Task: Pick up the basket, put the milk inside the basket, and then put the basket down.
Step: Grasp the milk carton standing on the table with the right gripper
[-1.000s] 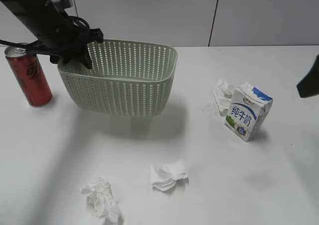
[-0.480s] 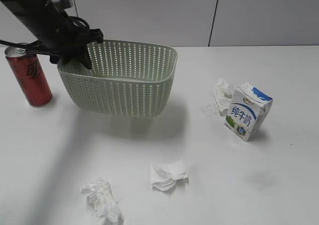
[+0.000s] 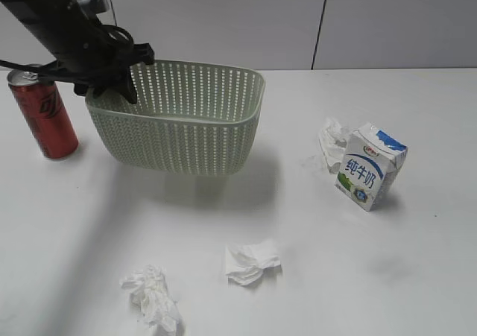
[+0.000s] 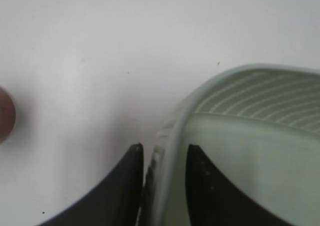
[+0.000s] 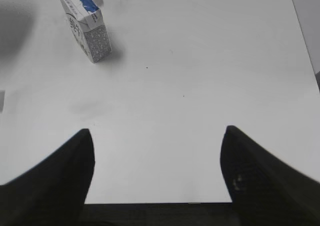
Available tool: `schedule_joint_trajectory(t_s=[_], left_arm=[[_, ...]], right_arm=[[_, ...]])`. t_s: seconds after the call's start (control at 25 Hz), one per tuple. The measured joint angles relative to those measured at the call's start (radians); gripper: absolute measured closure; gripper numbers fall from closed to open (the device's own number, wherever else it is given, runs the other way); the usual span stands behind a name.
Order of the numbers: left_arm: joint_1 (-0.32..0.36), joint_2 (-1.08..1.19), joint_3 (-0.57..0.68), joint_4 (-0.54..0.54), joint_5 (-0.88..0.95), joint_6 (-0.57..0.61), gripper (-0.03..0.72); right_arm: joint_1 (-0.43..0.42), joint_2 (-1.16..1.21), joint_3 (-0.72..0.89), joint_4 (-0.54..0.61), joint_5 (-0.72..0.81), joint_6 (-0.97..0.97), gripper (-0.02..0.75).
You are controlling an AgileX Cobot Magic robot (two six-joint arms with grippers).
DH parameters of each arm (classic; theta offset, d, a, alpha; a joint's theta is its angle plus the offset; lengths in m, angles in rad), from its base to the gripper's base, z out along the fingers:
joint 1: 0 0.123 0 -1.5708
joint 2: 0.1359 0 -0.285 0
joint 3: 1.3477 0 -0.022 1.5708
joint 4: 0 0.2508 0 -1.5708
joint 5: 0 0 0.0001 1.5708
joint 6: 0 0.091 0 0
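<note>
I will next grab the milk carton by its blue-topped upper end (image 3: 381, 144) with my right gripper. Then the milk can go inside the basket (image 3: 182, 120).
The pale green basket (image 3: 182, 120) is tilted, with its left end lifted off the white table. My left gripper (image 3: 112, 79) is shut on the basket's left rim; in the left wrist view the rim (image 4: 172, 151) runs between the two black fingers (image 4: 164, 151). The milk (image 3: 370, 166), a white carton with a blue top, stands upright on the table to the right; it also shows in the right wrist view (image 5: 87, 30) at the upper left. My right gripper (image 5: 156, 136) is open and empty, high above the table and out of the exterior view.
A red can (image 3: 43, 116) stands left of the basket, close to my left arm. Crumpled white tissues lie beside the milk (image 3: 333, 142), at front centre (image 3: 252, 261) and at front left (image 3: 153, 297).
My right arm, seen at the right edge one second ago, has left the exterior view. The basket and left gripper have barely moved.
</note>
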Motion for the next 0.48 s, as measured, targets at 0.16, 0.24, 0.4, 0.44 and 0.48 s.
schedule_joint_trajectory(t_s=[0.16,0.24,0.4,0.44,0.48], left_arm=[[0.000,0.000,0.000,0.000,0.002,0.000,0.462],[0.000,0.000,0.000,0.000,0.003,0.000,0.462],[0.000,0.000,0.000,0.000,0.007,0.000,0.462],[0.000,0.000,0.000,0.000,0.008,0.000,0.462],[0.000,0.000,0.000,0.000,0.008,0.000,0.462]], right_arm=[[0.000,-0.091,0.073,-0.002,-0.028,0.006,0.144],[0.000,-0.136,0.103,-0.002,-0.058,0.006,0.144],[0.000,-0.216,0.162,-0.002,-0.095,0.006,0.144],[0.000,-0.232,0.184,-0.002,-0.095,0.006,0.143],[0.000,-0.251,0.202,-0.002,-0.095,0.000,0.143]])
